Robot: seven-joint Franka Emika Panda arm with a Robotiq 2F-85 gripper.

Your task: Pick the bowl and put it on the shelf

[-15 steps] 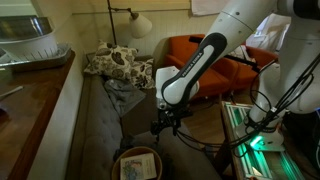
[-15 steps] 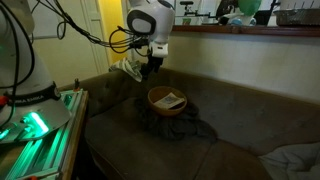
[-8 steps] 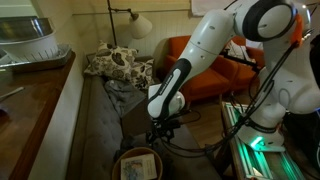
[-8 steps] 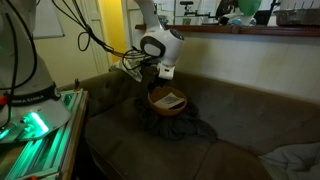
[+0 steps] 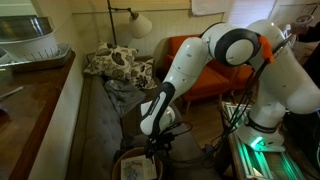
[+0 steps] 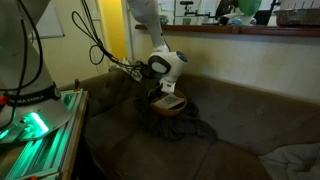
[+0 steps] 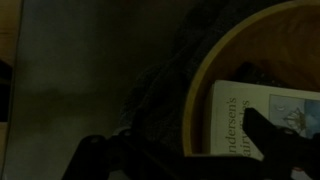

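The bowl's rim [image 5: 150, 154] [image 7: 187, 134] runs between my fingers but looks thin and is below them. I need to lower my gripper before I close on it.
The tan wooden bowl [image 5: 121, 165] sits on the grey sofa on dark crumpled cloth, with a book [image 7: 262, 110] lying inside it. It shows in both exterior views [image 6: 166, 110]. My gripper [image 5: 155, 146] is low over the bowl's edge [image 6: 161, 92]. In the wrist view the gripper [image 7: 185, 150] is open and straddles the yellow-brown rim [image 7: 199, 95]: one finger [image 7: 90, 155] is outside, the other [image 7: 275, 135] is inside over the book. The shelf, with a reddish-brown top [image 5: 40, 100] and a pale front [image 6: 250, 60], runs behind the sofa.
A white ribbed basket [image 5: 30, 40] stands on the shelf. A patterned cushion [image 5: 118, 65] and a grey blanket [image 5: 122, 95] lie on the sofa. An orange armchair [image 5: 200, 55], a lamp [image 5: 138, 24] and a green-lit rack [image 6: 40, 125] stand nearby.
The arm has come down and toward the bowl; the gripper, above and beside it a second ago, now sits at its rim. The bowl has not moved.
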